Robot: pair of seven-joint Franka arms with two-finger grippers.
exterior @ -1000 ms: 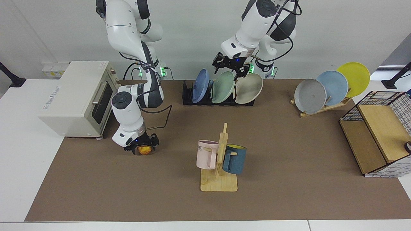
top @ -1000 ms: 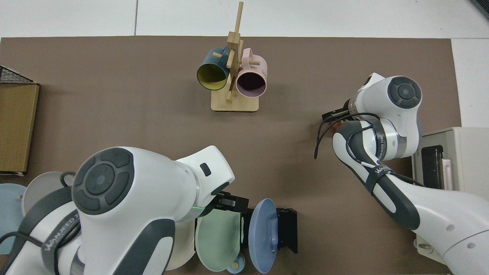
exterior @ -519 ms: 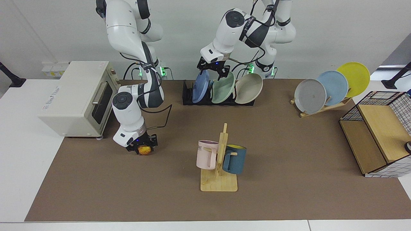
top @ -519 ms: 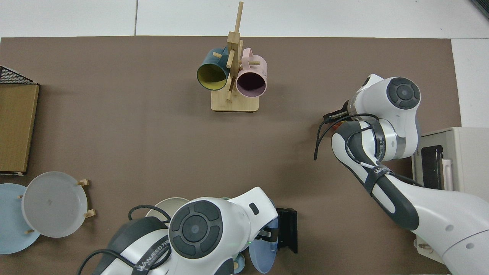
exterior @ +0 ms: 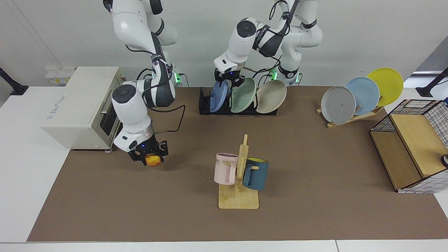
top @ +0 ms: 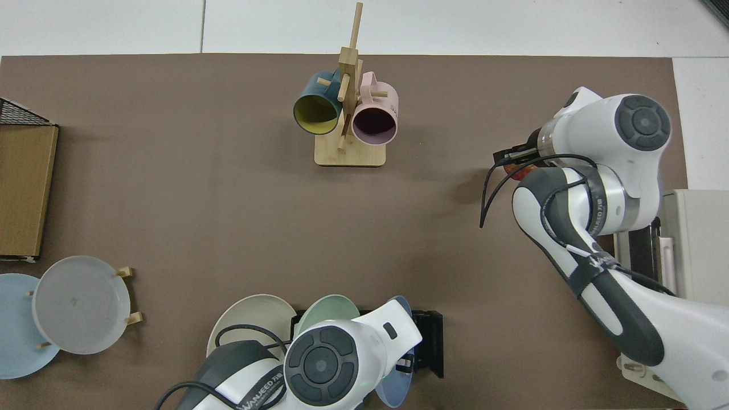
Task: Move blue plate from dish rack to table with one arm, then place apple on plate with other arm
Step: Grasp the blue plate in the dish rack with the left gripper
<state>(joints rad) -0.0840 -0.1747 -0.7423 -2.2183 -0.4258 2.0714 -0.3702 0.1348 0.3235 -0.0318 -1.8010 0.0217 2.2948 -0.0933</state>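
Note:
I should move the blue plate from the dish rack to the brown table, so I need to grab the plate by its rim (exterior: 224, 82) next with my left gripper.
The blue plate (exterior: 217, 99) (top: 396, 387) stands upright in the leftmost slot of the black dish rack (exterior: 204, 105) (top: 433, 341). My left gripper (exterior: 226, 81) is down at the plate's top rim, open, with a finger on either side of the rim. In the top view that arm's wrist covers the gripper. My right gripper (exterior: 151, 158) (top: 512, 165) is shut on the apple (exterior: 153, 160) (top: 515, 171) and holds it a little above the brown table (exterior: 315, 175), in front of the toaster oven.
A green plate (exterior: 243, 95) and a beige plate (exterior: 271, 96) share the black rack. A wooden mug stand (exterior: 239, 178) holds two mugs mid-table. A cream toaster oven (exterior: 84, 105) stands at view left. A wooden plate rack (exterior: 353, 101) and a wire-and-wood shelf (exterior: 413, 154) stand at view right.
My left gripper swung from above the green and beige plates over to the blue plate and came down onto its rim. My right gripper rose with the apple off the table.

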